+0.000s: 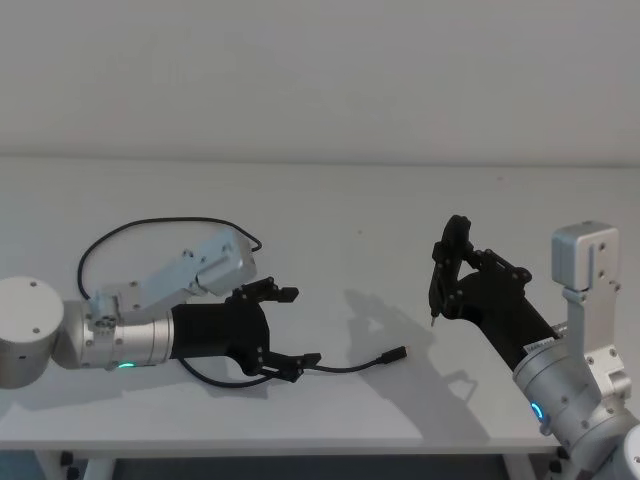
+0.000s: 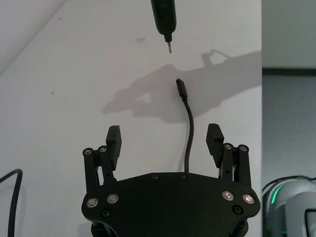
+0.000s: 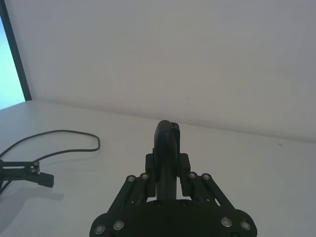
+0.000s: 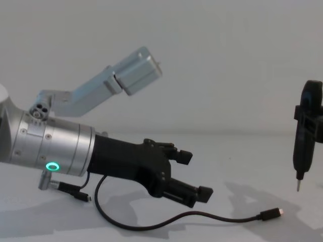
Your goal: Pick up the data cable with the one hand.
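The left gripper next needs to grab the data cable by its thin black cord behind the plug [image 4: 209, 215], so that the data cable's silver-tipped plug [image 4: 271, 214] stays free.
The data cable [image 1: 345, 367] is thin and black and lies on the white table [image 1: 350, 210]. Its silver-tipped plug [image 1: 400, 352] points toward the right arm. Its far part loops behind the left arm [image 1: 150, 225]. My left gripper [image 1: 292, 328] hovers low over the cable, open and holding nothing. In the left wrist view the cable [image 2: 189, 133] runs out between the two spread fingers [image 2: 113, 138], untouched. From the chest the cable [image 4: 202, 217] lies below the left gripper [image 4: 195, 175]. My right gripper [image 1: 462, 272] stands off to the right, shut on a slim black pointed tool [image 1: 440, 275].
A short black lead [image 4: 75, 191] hangs under the silver left arm, next to its green ring [image 4: 51, 166]. The tool's tip [image 4: 298, 185] hangs above the table just beyond the plug [image 4: 272, 213]. The table's front edge [image 1: 300, 440] is close to the cable.
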